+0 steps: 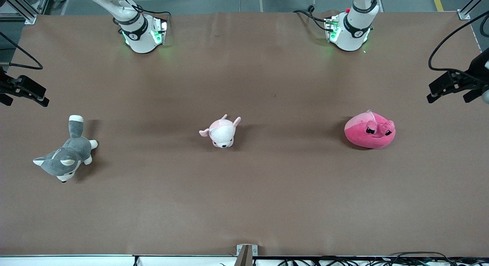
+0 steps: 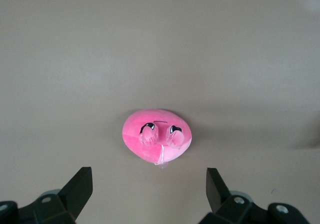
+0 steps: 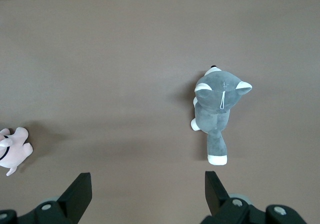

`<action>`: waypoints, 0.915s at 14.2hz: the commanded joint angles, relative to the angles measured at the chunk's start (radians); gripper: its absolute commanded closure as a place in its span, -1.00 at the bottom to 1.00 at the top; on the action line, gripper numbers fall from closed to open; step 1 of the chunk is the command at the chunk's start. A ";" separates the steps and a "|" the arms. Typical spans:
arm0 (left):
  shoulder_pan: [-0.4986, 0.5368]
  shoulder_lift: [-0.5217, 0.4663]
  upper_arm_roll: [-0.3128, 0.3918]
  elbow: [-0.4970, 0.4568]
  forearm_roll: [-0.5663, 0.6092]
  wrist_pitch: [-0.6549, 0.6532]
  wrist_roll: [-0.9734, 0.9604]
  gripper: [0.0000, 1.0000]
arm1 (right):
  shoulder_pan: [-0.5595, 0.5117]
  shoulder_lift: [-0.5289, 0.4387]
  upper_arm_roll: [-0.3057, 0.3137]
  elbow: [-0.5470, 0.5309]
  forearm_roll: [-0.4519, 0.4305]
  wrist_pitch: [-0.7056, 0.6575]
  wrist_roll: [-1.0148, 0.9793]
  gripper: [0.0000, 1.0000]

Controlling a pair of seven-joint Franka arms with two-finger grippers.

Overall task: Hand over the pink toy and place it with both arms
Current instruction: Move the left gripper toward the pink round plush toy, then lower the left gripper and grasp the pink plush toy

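Observation:
My left gripper grabs the pink toy (image 1: pixel 369 130) by a small round ear beside its black eye next, to hand it to my right gripper.
The pink toy (image 1: pixel 369 130), a hot-pink rounded plush with black angry eyes, lies on the brown table toward the left arm's end. In the left wrist view it (image 2: pixel 156 135) lies on the table below and just ahead of my left gripper (image 2: pixel 149 184), which is open, empty and high above it. That gripper shows at the front view's edge (image 1: pixel 450 91). My right gripper (image 3: pixel 148 184) is open and empty, high over the table by the grey husky; it shows at the other edge of the front view (image 1: pixel 23 96).
A pale pink-and-white puppy plush (image 1: pixel 221 132) lies at the table's middle and shows in the right wrist view (image 3: pixel 14 151). A grey-and-white husky plush (image 1: pixel 65 155) lies toward the right arm's end and also shows in the right wrist view (image 3: pixel 218 109).

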 commanded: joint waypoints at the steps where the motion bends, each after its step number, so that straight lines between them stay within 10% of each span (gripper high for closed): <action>1: 0.016 0.102 0.002 0.005 -0.012 -0.020 -0.013 -1.00 | 0.004 -0.010 0.000 0.000 0.006 0.006 -0.008 -1.00; 13: 0.064 0.268 -0.003 -0.278 -0.026 0.291 -0.027 -1.00 | 0.005 -0.007 0.002 0.004 0.013 0.008 -0.002 -1.00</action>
